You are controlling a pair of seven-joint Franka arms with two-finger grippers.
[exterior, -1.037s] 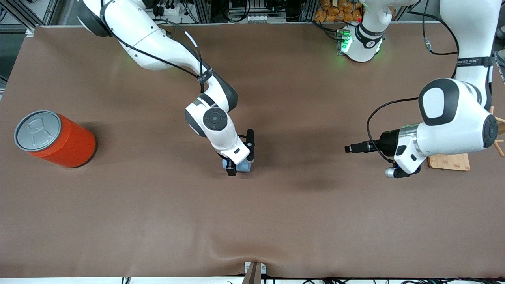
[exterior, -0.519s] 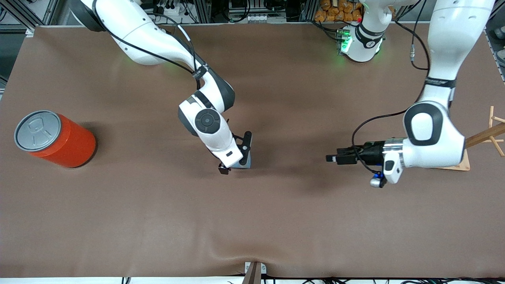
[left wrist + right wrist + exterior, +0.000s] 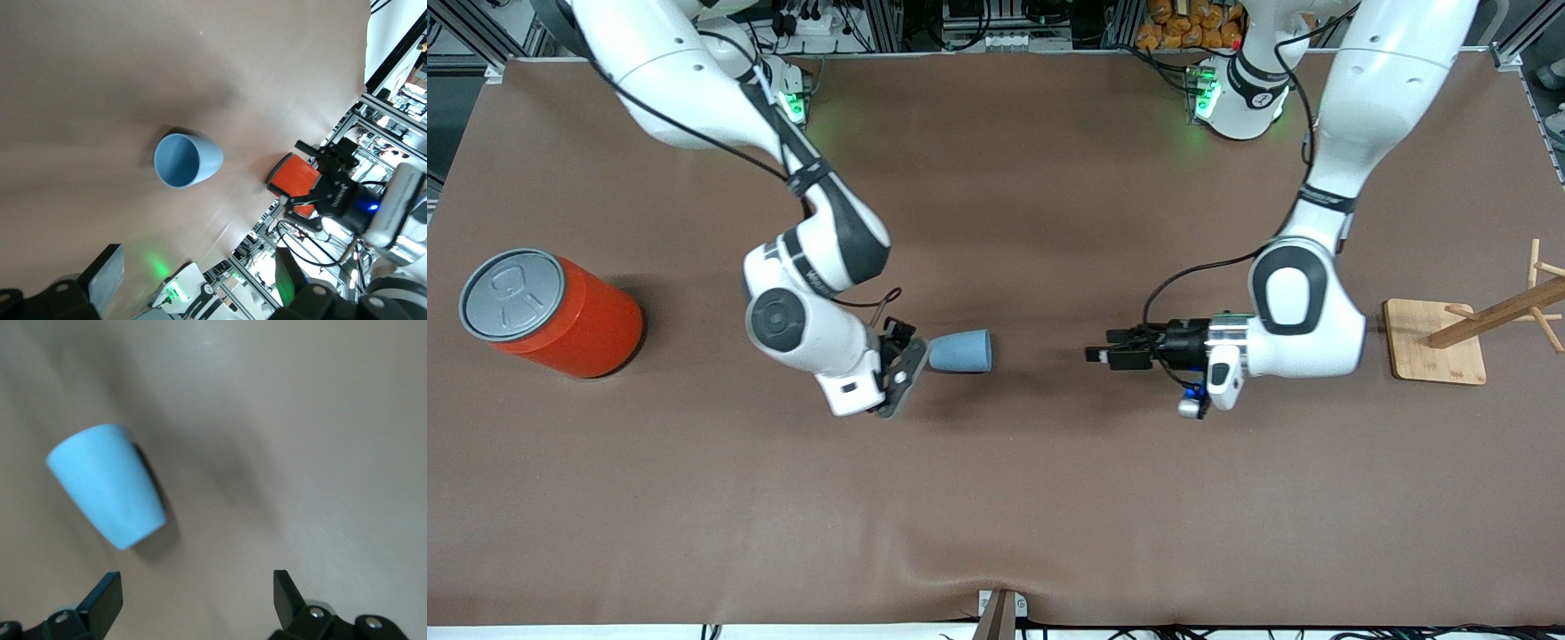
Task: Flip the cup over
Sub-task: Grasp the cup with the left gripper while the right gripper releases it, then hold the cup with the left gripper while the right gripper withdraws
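My left gripper picks up the cup by the rim of its opening next, so the light-blue cup's narrow base stays free for the flip.
The light-blue cup lies on its side in the middle of the table, its wide mouth toward the left arm's end. My right gripper is open and empty, just off the cup's narrow base. The right wrist view shows the cup apart from the spread fingers. My left gripper is open and empty, well above the table, pointing at the cup's mouth with a gap between. The left wrist view looks into the cup's mouth, with the right gripper farther off.
A large orange can with a grey lid stands at the right arm's end of the table; it also shows in the left wrist view. A wooden peg stand on a square base sits at the left arm's end.
My right gripper let go of the cup and drew back toward the right arm's end; the cup now lies on its side. My left gripper moved in toward the cup.
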